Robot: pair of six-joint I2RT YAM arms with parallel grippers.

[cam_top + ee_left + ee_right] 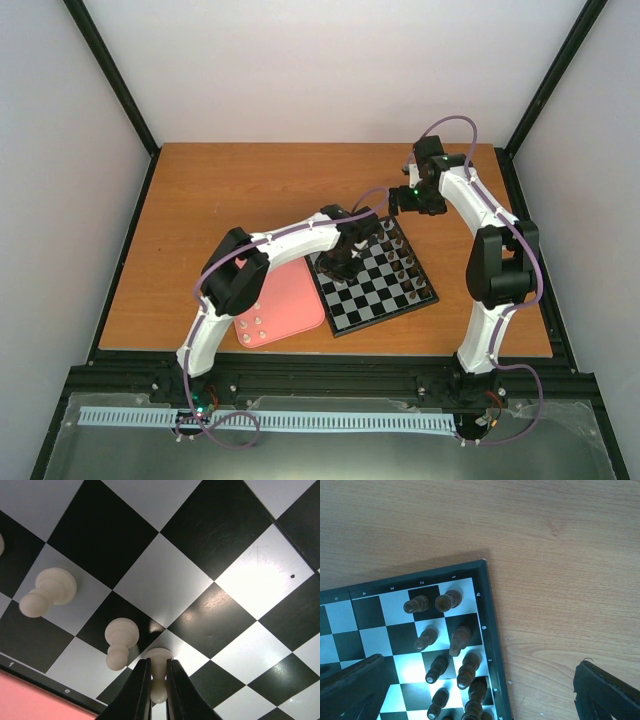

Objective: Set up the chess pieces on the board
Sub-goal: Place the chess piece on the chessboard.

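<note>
My left gripper opens now: the pawn's base is low near the white square's edge beside the next pawn, so the pawn would end on that square, off-centre.
The board (387, 316) lies right of centre on the table. My left gripper (158, 663) is low over the board's near-left part and shut on a cream pawn (159, 656). The pawn's base is down at a white square (187, 655); I cannot tell whether it touches. Two more cream pawns (50, 591) (120, 639) stand on squares to its left. Several cream pieces (255, 325) sit on the pink tray (290, 295). My right gripper (481, 662) hangs open over the board's far corner (482, 567), with nothing between its fingers (350, 690). From above the left gripper (340, 262) and the right gripper (405, 200) show.
Dark brown pieces (455, 640) fill two rows along the board's right side (400, 260). The pink tray touches the board's left edge (30, 700). Bare wooden table (560, 580) lies beyond the board. Black frame posts stand at the table's corners.
</note>
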